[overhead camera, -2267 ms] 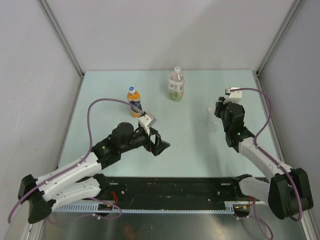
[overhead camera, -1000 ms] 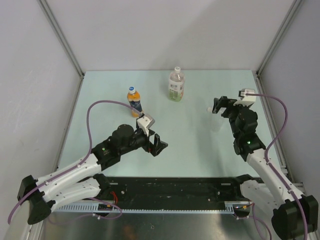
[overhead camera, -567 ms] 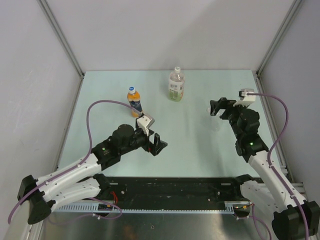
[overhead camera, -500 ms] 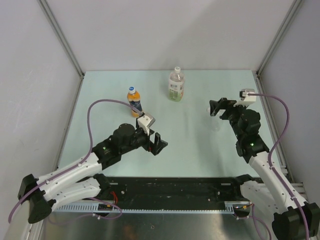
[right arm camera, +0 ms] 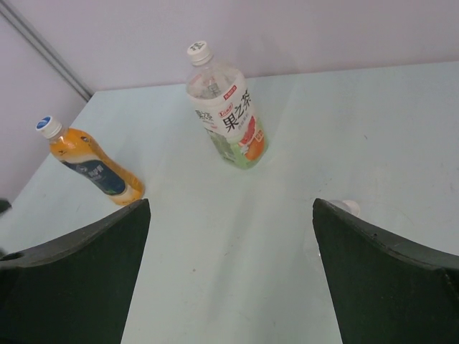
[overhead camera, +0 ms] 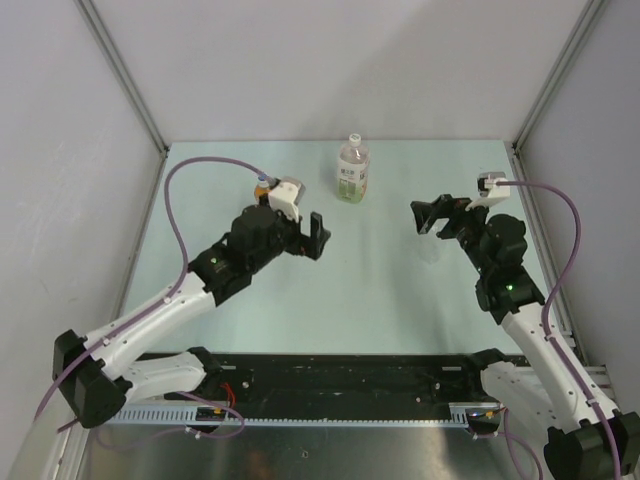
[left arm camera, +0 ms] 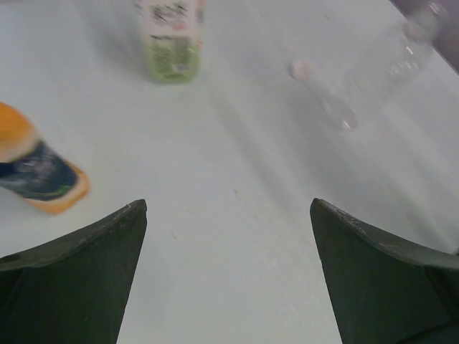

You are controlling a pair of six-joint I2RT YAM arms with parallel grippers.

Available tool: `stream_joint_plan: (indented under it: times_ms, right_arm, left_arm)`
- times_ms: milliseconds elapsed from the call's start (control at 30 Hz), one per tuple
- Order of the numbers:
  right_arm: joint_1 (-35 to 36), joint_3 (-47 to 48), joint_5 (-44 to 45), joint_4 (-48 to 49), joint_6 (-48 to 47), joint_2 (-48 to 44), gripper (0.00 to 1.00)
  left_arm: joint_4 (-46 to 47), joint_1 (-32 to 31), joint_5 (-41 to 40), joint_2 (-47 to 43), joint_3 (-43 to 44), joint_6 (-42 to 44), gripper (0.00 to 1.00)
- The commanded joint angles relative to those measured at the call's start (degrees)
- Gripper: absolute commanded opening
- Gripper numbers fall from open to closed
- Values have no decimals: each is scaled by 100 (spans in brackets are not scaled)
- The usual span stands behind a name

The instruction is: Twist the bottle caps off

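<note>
The left gripper grabs the orange juice bottle by its capped top end (overhead camera: 264,181) next, which leaves its body free for my right gripper to grab.
An orange juice bottle (right arm camera: 93,168) with a white, blue-topped cap (right arm camera: 48,126) stands at the far left. In the top view my left wrist hides most of this bottle (overhead camera: 262,184). A green-label bottle (overhead camera: 352,170) with a white cap (right arm camera: 199,51) stands at the back middle. A clear bottle (left arm camera: 384,68) stands at the right, and a whitish cap (left arm camera: 300,69) rests on the table beside it. My left gripper (overhead camera: 308,235) hangs open just right of the orange bottle, holding nothing. Over the clear bottle's spot, my right gripper (overhead camera: 430,215) is open and empty too.
Grey walls with metal corner posts (overhead camera: 125,80) close in the pale green table (overhead camera: 370,290) on three sides. A black rail (overhead camera: 340,380) with the arm bases runs along the near edge. Purple cables loop over both arms.
My left arm has swung up and away from the near edge to the orange bottle, now covering most of it. The right gripper has edged left. The left stays open; the right has opened wide.
</note>
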Motion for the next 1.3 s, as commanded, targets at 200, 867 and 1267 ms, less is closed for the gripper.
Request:
stream_joint_plan:
  times_ms: [200, 867, 1267]
  right_arm:
    - [-69, 433, -278, -188, 101, -114, 99]
    - [-130, 433, -299, -307, 154, -82, 99]
    - [-190, 431, -280, -425, 104, -177, 99]
  left_arm:
    - [-546, 1317, -988, 365, 1098, 170, 99]
    - [-553, 2358, -748, 2537, 2339, 640, 82]
    - [-549, 2372, -801, 3093, 2766, 817, 34]
